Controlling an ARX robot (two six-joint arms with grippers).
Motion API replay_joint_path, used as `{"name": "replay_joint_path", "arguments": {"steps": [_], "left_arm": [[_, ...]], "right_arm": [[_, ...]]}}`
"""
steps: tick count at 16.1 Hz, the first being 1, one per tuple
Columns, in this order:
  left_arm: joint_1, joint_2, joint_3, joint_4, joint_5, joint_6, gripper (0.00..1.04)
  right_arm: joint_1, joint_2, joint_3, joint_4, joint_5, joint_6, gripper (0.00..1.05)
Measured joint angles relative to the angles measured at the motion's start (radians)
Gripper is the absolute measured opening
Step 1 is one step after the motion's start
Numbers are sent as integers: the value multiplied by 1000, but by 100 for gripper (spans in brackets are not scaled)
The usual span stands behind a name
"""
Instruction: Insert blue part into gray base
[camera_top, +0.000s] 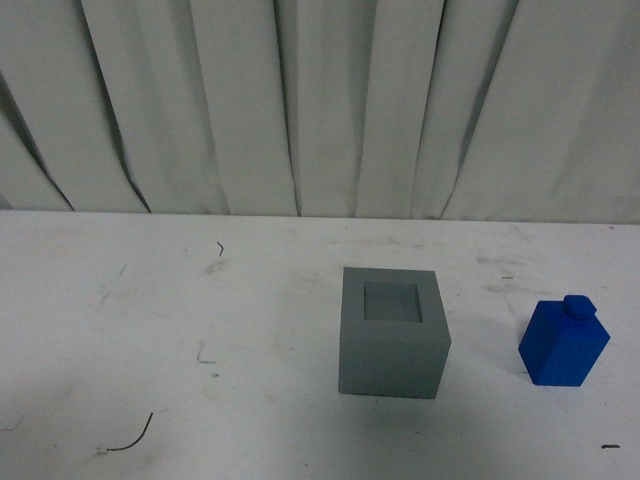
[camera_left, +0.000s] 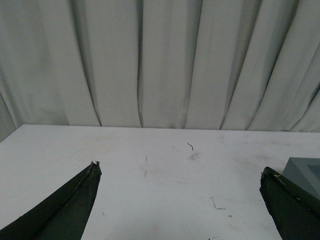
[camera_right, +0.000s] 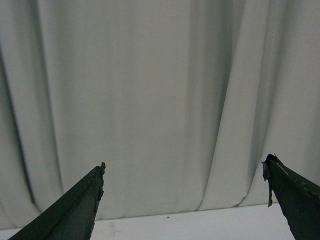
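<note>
My right gripper should pick up the blue part by its studded end (camera_top: 577, 312) next. The blue part should then go into the gray base's hole (camera_top: 392, 302).
The gray base (camera_top: 392, 332), a matte cube with a square recess in its top, stands on the white table (camera_top: 150, 330) right of centre. The blue part (camera_top: 564, 342) stands tilted to its right, stud on top, apart from it. Neither arm shows in the front view. My left gripper (camera_left: 179, 169) is open and empty above bare table; a corner of the gray base (camera_left: 304, 172) shows behind one finger. My right gripper (camera_right: 183, 166) is open and empty, facing the curtain; neither task object shows in the right wrist view.
A pleated white curtain (camera_top: 320, 100) hangs behind the table's far edge. Small dark scuffs and a thin wire scrap (camera_top: 135, 437) lie on the table's left side.
</note>
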Motion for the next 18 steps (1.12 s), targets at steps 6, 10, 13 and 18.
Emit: {"name": "replay_joint_path", "arguments": {"steps": [6,10,13,18], "left_arm": [[0,0,0,0,0,0,98],[0,0,0,0,0,0,98],[0,0,0,0,0,0,98],[0,0,0,0,0,0,98]], "right_arm": [[108,596,560,-329,-146,-377,98],[175,633,657,-775,-290,-1011,98],[196,705,779,-1131,-245,-1435,98],[228,838,1012,-1564,-166,-1750,98]]}}
